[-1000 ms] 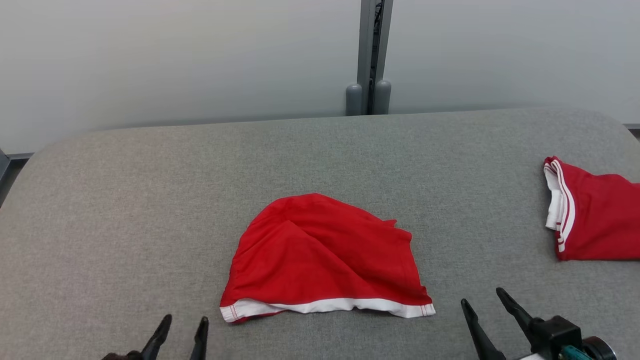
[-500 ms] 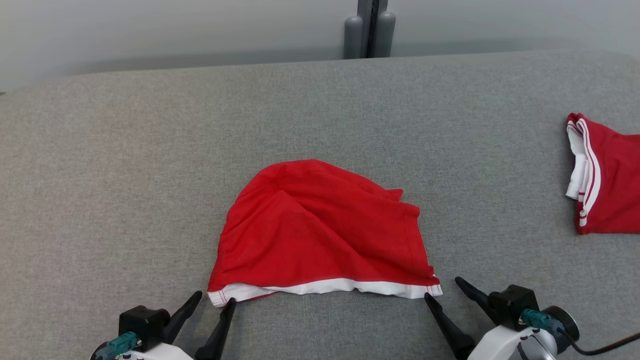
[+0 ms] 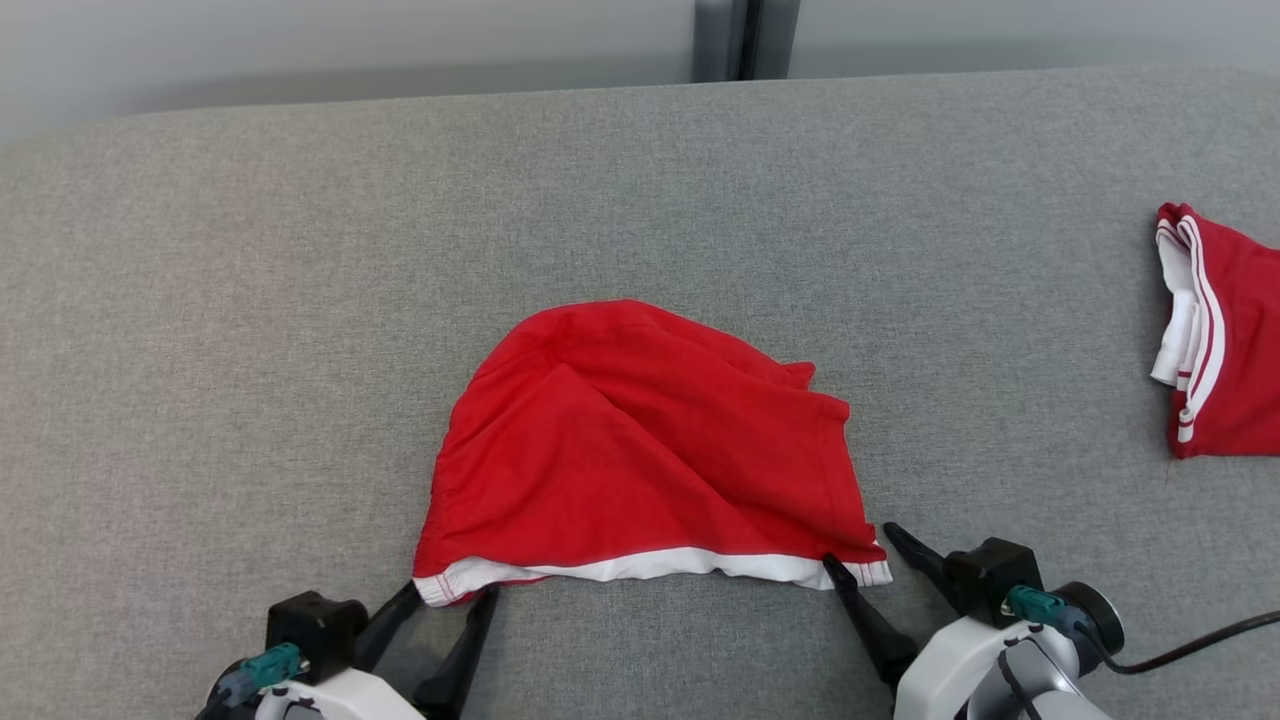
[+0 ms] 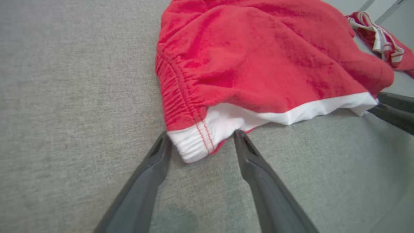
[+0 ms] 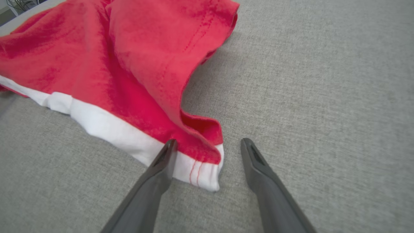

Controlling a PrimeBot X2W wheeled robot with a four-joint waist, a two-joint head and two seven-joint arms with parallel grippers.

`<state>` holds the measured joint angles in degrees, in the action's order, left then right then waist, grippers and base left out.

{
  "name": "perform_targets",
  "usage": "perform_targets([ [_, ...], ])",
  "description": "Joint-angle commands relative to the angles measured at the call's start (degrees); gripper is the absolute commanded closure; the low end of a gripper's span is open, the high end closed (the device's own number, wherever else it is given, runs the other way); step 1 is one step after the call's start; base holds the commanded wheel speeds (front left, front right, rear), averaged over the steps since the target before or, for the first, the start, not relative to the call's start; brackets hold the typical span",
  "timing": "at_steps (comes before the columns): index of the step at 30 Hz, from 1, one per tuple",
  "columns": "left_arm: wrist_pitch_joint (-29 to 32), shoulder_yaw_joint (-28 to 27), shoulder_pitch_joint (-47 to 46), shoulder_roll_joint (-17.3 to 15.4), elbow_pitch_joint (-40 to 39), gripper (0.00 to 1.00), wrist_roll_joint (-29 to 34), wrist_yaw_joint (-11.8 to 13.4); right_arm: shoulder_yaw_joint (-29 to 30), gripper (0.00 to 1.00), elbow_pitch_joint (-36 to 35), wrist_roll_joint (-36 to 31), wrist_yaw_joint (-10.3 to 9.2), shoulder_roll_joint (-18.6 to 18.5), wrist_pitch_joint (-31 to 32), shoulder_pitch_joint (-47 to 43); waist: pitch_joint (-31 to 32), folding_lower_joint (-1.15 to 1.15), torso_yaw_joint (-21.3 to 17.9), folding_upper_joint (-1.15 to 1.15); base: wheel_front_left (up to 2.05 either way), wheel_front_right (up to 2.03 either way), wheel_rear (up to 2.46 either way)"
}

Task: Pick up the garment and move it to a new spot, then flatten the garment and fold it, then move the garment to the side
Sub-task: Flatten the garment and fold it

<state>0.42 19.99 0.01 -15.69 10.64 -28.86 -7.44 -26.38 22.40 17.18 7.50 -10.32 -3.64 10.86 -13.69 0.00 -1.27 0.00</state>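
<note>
The garment has a corner that sticks out as a narrow edge, while the red cloth lies slack and flat. My left gripper should next grab the garment by its white-banded corner.
The garment is a crumpled piece of red cloth with a white hem along its near edge, lying mid-table on the grey surface. My left gripper is open, its fingers straddling the hem's near-left corner. My right gripper is open too, its fingers either side of the hem's near-right corner. In the left wrist view the left gripper has the white corner between its tips; in the right wrist view the right gripper has the corner between its tips. The cloth lies flat on the table, not lifted.
A second red garment with white stripes lies folded at the table's right edge, also seen far off as a red-and-white bundle. The grey padded table stretches wide to the left and back. A grey post stands behind it.
Both grippers have come forward to the hem's two near corners, still open. The head camera has tilted down and closer, shifting the whole picture.
</note>
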Motion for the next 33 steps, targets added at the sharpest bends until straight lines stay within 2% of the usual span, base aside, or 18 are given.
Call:
perform_targets([
  [1, -0.63, 0.85, -1.32, -0.73, -0.03, 0.52, -0.87, -0.08, -0.53, 0.51, 0.85, 0.61, -0.01, -0.09, -0.09, 0.40, -0.08, 0.00, -0.02, 0.00, 0.00, 0.00, 0.00],
  [2, -0.59, 1.51, -1.46, -1.00, 0.27, 0.65, -1.36, -0.07, -0.78, 0.62, 1.24, 0.94, -0.01, -0.05, -0.14, 0.59, -0.10, 0.00, -0.06, 0.00, 0.00, 0.00, 0.00],
  [3, -1.01, 2.16, -1.79, -1.33, 0.31, 0.84, -1.45, -0.08, -1.06, 0.90, 1.62, 1.19, -0.01, -0.13, -0.21, 0.88, -0.09, 0.00, -0.11, 0.00, 0.00, 0.00, 0.00],
  [4, -1.67, 2.07, -2.26, -1.31, 0.41, 1.00, -1.78, -0.08, -1.23, 1.00, 1.81, 1.81, -0.01, -0.03, -0.68, 1.13, -0.04, 0.00, -0.17, 0.00, 0.00, 0.00, 0.00],
  [9, -3.15, 2.73, -3.09, -2.07, 1.12, 1.00, -2.31, -0.08, -1.84, 1.00, 1.87, 4.55, -0.01, -0.24, -2.23, 2.29, 0.34, 0.00, -0.57, 0.00, 0.00, 0.00, 0.00],
  [14, -3.97, 3.32, -2.76, -4.11, -1.58, 1.00, -4.45, -0.05, -1.95, 1.00, -2.74, 13.37, -0.01, -2.26, -3.00, 1.16, 1.26, 0.00, -1.42, 0.00, 0.00, 0.00, 0.00],
  [20, -2.12, 1.36, 0.44, -8.63, -14.33, 1.00, -7.87, -0.03, 1.39, 1.00, -18.89, 23.90, 0.00, -8.59, -0.89, -2.45, 2.01, 0.00, -3.04, 0.00, 0.00, 0.00, 0.00],
  [27, 4.77, -1.98, -1.38, -14.10, -33.81, 1.00, -9.98, 1.59, 10.17, 1.00, -39.95, 31.68, 0.00, -14.20, 3.95, -3.23, 0.68, 0.00, -4.62, 0.00, 0.00, 0.00, 0.00],
  [30, 8.99, -4.04, -5.80, -16.60, -38.75, 1.00, -11.75, 1.81, 14.57, 1.00, -45.15, 34.16, 0.00, -14.92, 7.59, 0.49, -1.42, 0.00, -5.23, 0.00, 0.00, 0.00, 0.00],
  [33, 13.31, -6.57, -13.55, -18.89, -40.53, 1.00, -13.94, 1.60, 18.03, 1.00, -45.77, 35.01, 0.01, -14.88, 12.59, 7.73, -4.96, 0.00, -5.62, 0.00, 0.00, 0.00, 0.00],
])
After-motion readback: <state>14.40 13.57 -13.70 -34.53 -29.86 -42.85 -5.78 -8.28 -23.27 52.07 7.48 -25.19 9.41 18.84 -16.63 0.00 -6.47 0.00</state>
